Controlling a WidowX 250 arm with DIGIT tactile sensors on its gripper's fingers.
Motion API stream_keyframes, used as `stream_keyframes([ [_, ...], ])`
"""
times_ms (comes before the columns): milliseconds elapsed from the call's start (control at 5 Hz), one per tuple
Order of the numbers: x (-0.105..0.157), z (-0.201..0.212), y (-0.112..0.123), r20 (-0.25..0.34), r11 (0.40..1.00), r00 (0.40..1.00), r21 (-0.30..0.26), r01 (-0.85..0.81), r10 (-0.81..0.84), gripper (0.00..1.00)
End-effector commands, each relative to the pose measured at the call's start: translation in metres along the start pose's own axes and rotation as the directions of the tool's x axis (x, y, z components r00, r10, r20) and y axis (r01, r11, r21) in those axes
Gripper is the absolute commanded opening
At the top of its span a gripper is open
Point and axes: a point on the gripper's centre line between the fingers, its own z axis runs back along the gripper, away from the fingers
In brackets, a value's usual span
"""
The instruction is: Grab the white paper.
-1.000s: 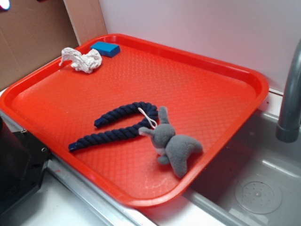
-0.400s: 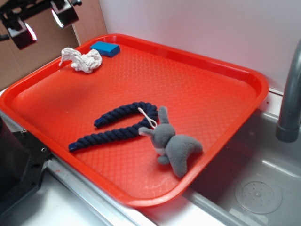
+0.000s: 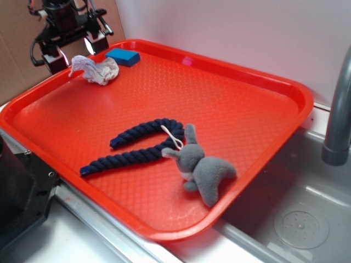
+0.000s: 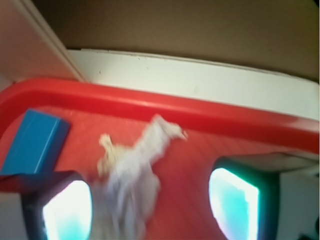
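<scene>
I should next use my gripper to grab the crumpled white paper by its narrow twisted end (image 3: 78, 64), so that I can lift it off the red tray.
The white paper (image 3: 97, 70), a crumpled wad, lies in the far left corner of the red tray (image 3: 285, 87), beside the blue block (image 3: 123, 56). My gripper (image 3: 72, 50) hangs open just above the paper's left end, one fingertip on either side. In the wrist view the paper (image 4: 131, 172) looks blurred and sits between the two bright pads (image 4: 67, 212), nearer the left one. The gripper (image 4: 150, 210) holds nothing there. The blue block (image 4: 31, 142) shows at the left.
A dark blue rope (image 3: 134, 147) and a grey plush bunny (image 3: 204, 170) with a thin white cord loop lie mid-tray. A sink basin (image 3: 301, 219) and a faucet pipe (image 3: 339, 115) are at right. Brown cardboard (image 3: 22, 49) stands behind the tray's left corner.
The gripper came into view from the upper left and has dropped down and to the right over the white paper. Nothing on the tray has moved.
</scene>
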Motion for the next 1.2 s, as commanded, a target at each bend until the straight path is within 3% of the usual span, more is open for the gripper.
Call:
stream_keyframes([
  [0, 0.015, -0.008, -0.007, -0.007, 1.000, 1.000, -0.008, 0.019, -0.019, 0.99],
  [200, 0.020, -0.013, -0.002, -0.013, 1.000, 1.000, 0.000, 0.010, -0.010, 0.97],
  [400, 0.020, -0.017, 0.002, -0.002, 1.000, 1.000, 0.009, 0.016, -0.016, 0.00],
  [800, 0.019, -0.009, 0.006, 0.001, 1.000, 1.000, -0.017, 0.021, -0.021, 0.00],
  [1000, 0.021, 0.013, 0.000, -0.050, 0.978, 0.977, -0.007, 0.209, -0.209, 0.00],
])
